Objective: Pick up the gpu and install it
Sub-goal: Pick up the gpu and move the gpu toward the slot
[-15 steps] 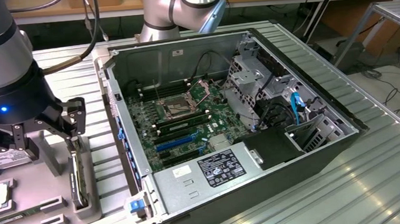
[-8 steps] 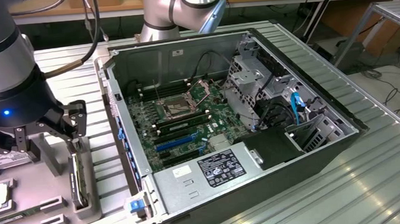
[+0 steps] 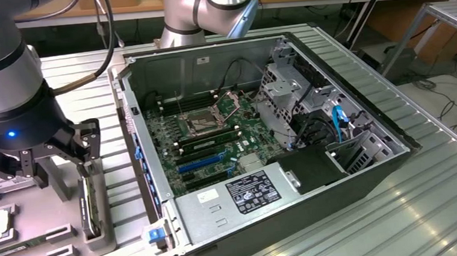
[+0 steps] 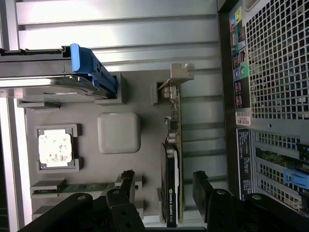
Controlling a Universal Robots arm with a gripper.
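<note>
My gripper grabs the GPU by its flat black cooler section next, since components and a bent bracket crowd the GPU's far end.
The gpu (image 4: 172,169) stands on its edge in a slot of the grey holder tray (image 4: 145,101), black face to one side and its silver bracket (image 4: 179,76) at the far end. In the exterior view the gpu (image 3: 89,201) is a thin dark strip at the left of the computer case. My gripper (image 4: 165,189) is open just above the card, one finger on each side with a gap to both. The gripper (image 3: 58,159) hangs over the tray at the exterior view's left and holds nothing.
The tray also holds a hard drive with a blue handle (image 4: 72,72), a processor chip (image 4: 55,149), a grey square pad (image 4: 119,133) and a memory stick (image 4: 79,186). The open computer case (image 3: 313,176) lies close beside it, motherboard and blue slot (image 3: 202,162) exposed.
</note>
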